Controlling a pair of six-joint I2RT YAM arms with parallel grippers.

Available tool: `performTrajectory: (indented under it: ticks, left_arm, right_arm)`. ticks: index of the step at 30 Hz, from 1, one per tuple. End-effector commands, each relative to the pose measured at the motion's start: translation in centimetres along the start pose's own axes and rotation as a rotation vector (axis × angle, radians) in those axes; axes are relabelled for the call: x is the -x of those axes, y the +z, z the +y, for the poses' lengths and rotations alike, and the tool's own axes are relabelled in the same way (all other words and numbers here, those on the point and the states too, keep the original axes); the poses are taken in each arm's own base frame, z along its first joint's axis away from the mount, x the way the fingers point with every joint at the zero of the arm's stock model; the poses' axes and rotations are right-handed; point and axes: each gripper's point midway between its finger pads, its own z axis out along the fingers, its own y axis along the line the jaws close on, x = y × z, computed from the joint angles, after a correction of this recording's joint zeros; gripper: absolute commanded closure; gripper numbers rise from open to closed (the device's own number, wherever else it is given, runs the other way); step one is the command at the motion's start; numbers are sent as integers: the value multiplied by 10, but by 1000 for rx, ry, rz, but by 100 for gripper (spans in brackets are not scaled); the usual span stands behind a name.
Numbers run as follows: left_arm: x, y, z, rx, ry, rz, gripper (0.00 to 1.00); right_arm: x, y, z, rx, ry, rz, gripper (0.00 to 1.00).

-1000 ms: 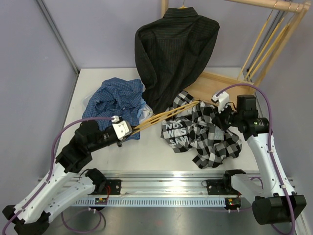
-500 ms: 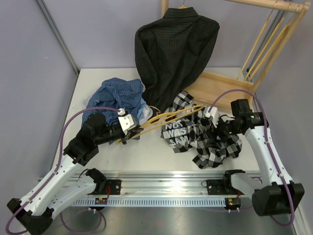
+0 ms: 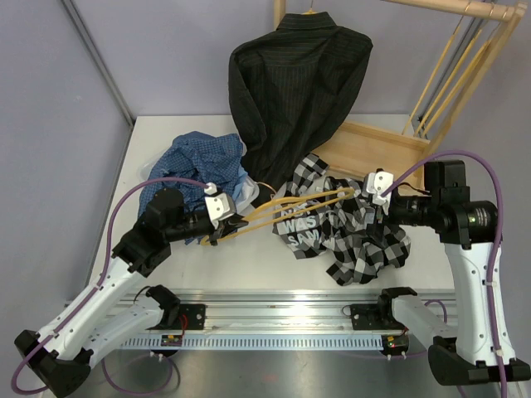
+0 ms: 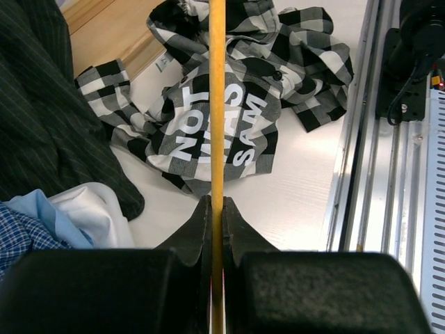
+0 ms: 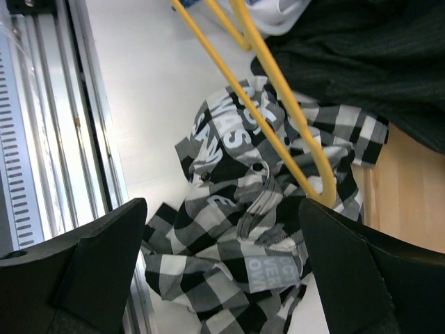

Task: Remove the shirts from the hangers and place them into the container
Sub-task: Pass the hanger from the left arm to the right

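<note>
My right gripper grabs the yellow hanger point(image 3: 290, 207) by its arm near the hanger's curved end point(image 3: 344, 194) next, keeping its hook free to hang on the bar.
My left gripper point(image 3: 217, 225) point(image 4: 217, 209) is shut on the bar of a yellow hanger point(image 3: 290, 207) point(image 4: 217, 104), which reaches out rightward above the table. Under the hanger's far end, the black-and-white checked shirt point(image 3: 353, 240) point(image 4: 229, 132) point(image 5: 243, 229) lies crumpled. My right gripper point(image 3: 365, 201) point(image 5: 222, 243) hovers open over that shirt with nothing between its fingers, and the hanger's curved end point(image 5: 278, 132) is just ahead of it. The black pinstriped shirt point(image 3: 299, 83) hangs from the rack at the back. A dark blue checked shirt point(image 3: 195, 170) is heaped at the left, with light blue and white cloth point(image 4: 83, 209) beside it. I cannot make out the container.
The flat wooden rack base point(image 3: 373, 149) point(image 5: 403, 202) lies behind the checked shirt. Bare hangers point(image 3: 465, 58) dangle from the rail at the back right. The metal mounting rail point(image 3: 282, 303) runs along the near edge. A wall stands close on the left.
The right gripper has gone from shut to wide open, and its arm has drawn back to the right. The left gripper has shifted slightly right with the hanger, whose far end swung nearer.
</note>
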Motion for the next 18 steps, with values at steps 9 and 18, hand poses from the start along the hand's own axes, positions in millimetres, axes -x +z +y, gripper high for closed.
performTrajectory:
  ticks: [9,18]
  left_arm:
    - [25,-1,-20,-134,78,-97,100]
    - [22,-1,-21,-141,89,-87,100]
  right_arm:
    - [34,14,14,241,63,-171,1]
    - [15,57,45,441,27,-45,14]
